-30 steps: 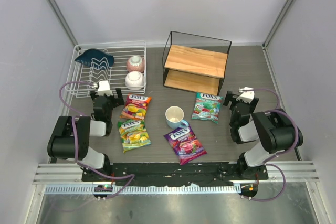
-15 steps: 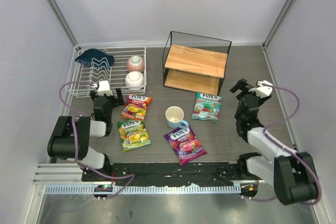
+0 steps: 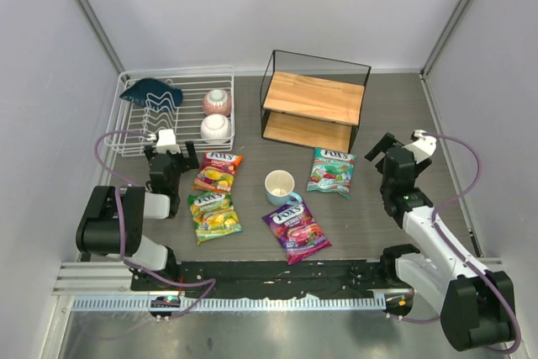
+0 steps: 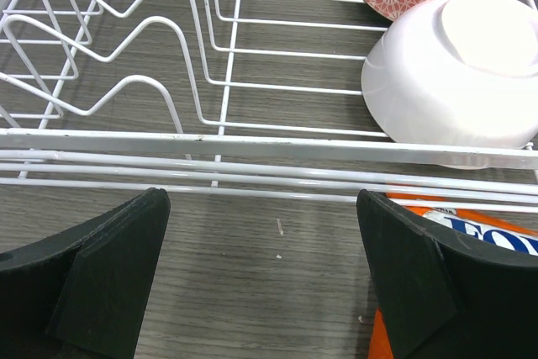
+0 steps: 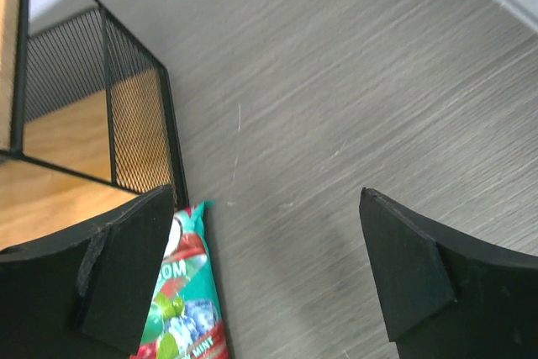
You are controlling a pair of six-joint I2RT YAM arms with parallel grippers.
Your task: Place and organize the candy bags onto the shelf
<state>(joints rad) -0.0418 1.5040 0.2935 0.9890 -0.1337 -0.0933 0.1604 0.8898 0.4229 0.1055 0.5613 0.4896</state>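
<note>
The teal-green bag's far side should stay free for placing onto the shelf [image 3: 313, 103], so my right gripper should grab the bag by its nearest side edge.
Four candy bags lie flat on the table: teal-green [image 3: 331, 171], purple [image 3: 296, 229], orange-red [image 3: 218, 171] and yellow-green [image 3: 213, 214]. The shelf [image 3: 313, 103], a black wire frame with two wooden boards, stands behind them and holds nothing. My right gripper [image 3: 387, 148] is open and empty, raised to the right of the teal-green bag, which shows at the lower left of the right wrist view [image 5: 181, 300] beside the shelf's corner [image 5: 139, 124]. My left gripper [image 3: 168, 155] is open and empty, low on the table left of the orange-red bag [image 4: 487, 233].
A white wire dish rack [image 3: 139, 136] at the back left holds a white bowl [image 3: 215, 128], a pink patterned bowl [image 3: 217, 102] and a dark blue dish [image 3: 151, 90]. A mug [image 3: 280, 185] stands among the bags. Walls close in on both sides.
My right arm has unfolded and lifted, carrying its open gripper up and toward the right of the shelf. The left arm and the bags have not moved.
</note>
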